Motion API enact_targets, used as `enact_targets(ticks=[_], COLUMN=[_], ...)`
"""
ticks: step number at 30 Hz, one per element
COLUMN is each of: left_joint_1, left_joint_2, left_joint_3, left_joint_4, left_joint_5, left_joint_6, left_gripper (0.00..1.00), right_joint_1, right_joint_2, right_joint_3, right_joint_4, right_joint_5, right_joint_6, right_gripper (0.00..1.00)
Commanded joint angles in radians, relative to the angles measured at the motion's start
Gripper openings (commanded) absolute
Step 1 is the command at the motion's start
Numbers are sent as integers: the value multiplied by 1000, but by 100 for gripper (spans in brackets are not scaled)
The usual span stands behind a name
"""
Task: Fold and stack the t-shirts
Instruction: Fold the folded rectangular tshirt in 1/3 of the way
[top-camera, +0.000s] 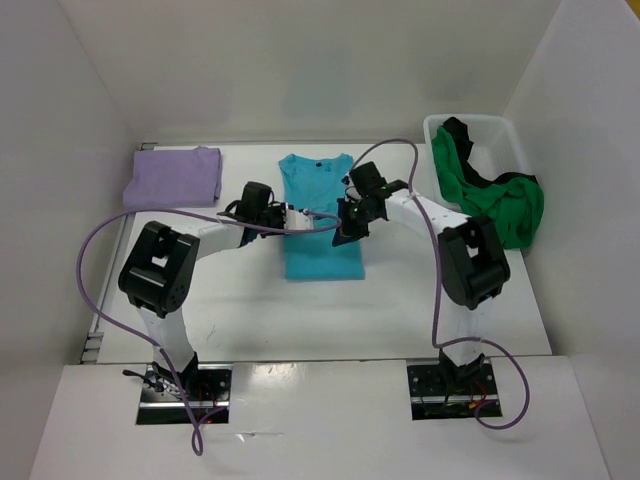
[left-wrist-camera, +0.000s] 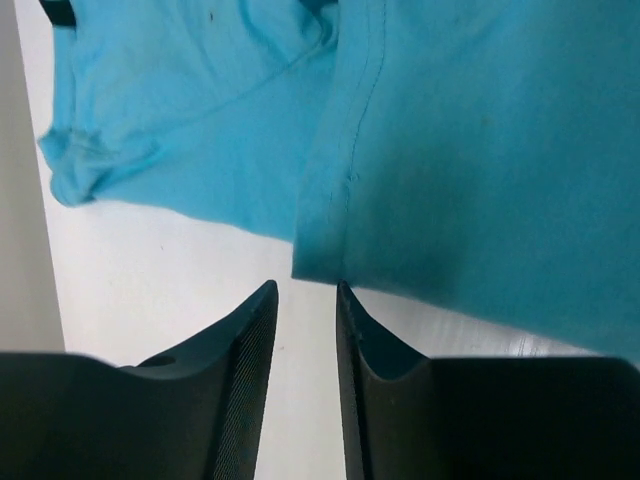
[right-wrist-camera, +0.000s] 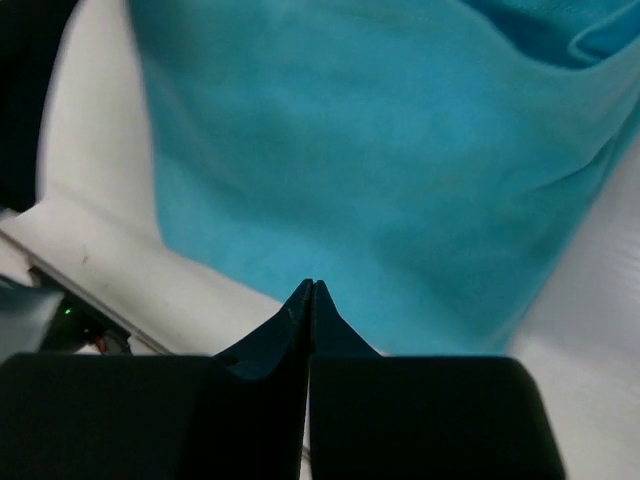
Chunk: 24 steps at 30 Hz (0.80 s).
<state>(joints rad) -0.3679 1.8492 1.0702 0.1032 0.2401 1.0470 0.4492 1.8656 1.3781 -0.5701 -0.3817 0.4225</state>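
Note:
The turquoise t-shirt will have its body free to fold toward the collar, as my left gripper will reach the t-shirt and grip its folded near corner (top-camera: 287, 237) (left-wrist-camera: 314, 264).
A turquoise t-shirt (top-camera: 320, 262) lies flat in the middle of the table, its sides folded in. My left gripper (top-camera: 296, 215) hovers at its left edge. In the left wrist view that gripper (left-wrist-camera: 305, 288) is open, with only bare table between its fingers, just short of the shirt's hemmed corner (left-wrist-camera: 330, 250). My right gripper (top-camera: 350, 230) is over the shirt's right part. It is shut (right-wrist-camera: 312, 285) with no cloth between its fingertips, above the turquoise cloth (right-wrist-camera: 380, 150). A lavender t-shirt (top-camera: 175, 177) lies folded at the back left. Green (top-camera: 505, 205) and black (top-camera: 457, 133) t-shirts spill from the bin.
A white plastic bin (top-camera: 508, 132) stands at the back right against the wall. White walls close in the table on the left, back and right. Purple cables loop from both arms over the near table.

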Motion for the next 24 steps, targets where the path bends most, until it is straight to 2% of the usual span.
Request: enact_targets(ticks=[1, 4, 7, 8, 10, 11, 12, 13, 15, 16, 19, 24], left_joint_1=[-2, -2, -12, -26, -46, -72, -86, -100, -143, -155, -209, -252], left_joint_2=[-54, -88, -145, -160, -215, -237, -284, -310, -392, -413, -441, -344], left_joint_3=[-10, -10, -1, -1, 11, 11, 2, -36, -100, -165, -202, -196], left_joint_4=[21, 7, -107, -146, -297, -353, -403, -475, -496, -496, -507, -516], left_joint_5=[-42, -65, -55, -27, 7, 28, 77, 97, 123, 134, 134, 90], left_joint_6=[-53, -67, -42, -16, 37, 110, 148, 186, 261, 271, 280, 255], left_gripper=[38, 39, 52, 59, 67, 74, 82, 85, 91, 94, 96, 96], right_joint_1=[-27, -37, -76, -95, -104, -115, -115, -115, -115, -115, -115, -104], right_joint_2=[84, 208, 325, 348, 360, 333, 305, 238, 173, 111, -4, -112], right_joint_3=[73, 199, 306, 340, 340, 314, 291, 265, 199, 147, 18, -154], right_joint_4=[39, 39, 23, 12, 3, 3, 19, 30, 30, 18, 9, 35], right_joint_5=[29, 49, 76, 76, 86, 86, 95, 104, 122, 135, 144, 109], right_joint_6=[21, 31, 42, 42, 42, 42, 32, 32, 32, 22, 31, 79], right_gripper=[0, 0, 0, 0, 0, 2, 9, 23, 40, 52, 65, 66])
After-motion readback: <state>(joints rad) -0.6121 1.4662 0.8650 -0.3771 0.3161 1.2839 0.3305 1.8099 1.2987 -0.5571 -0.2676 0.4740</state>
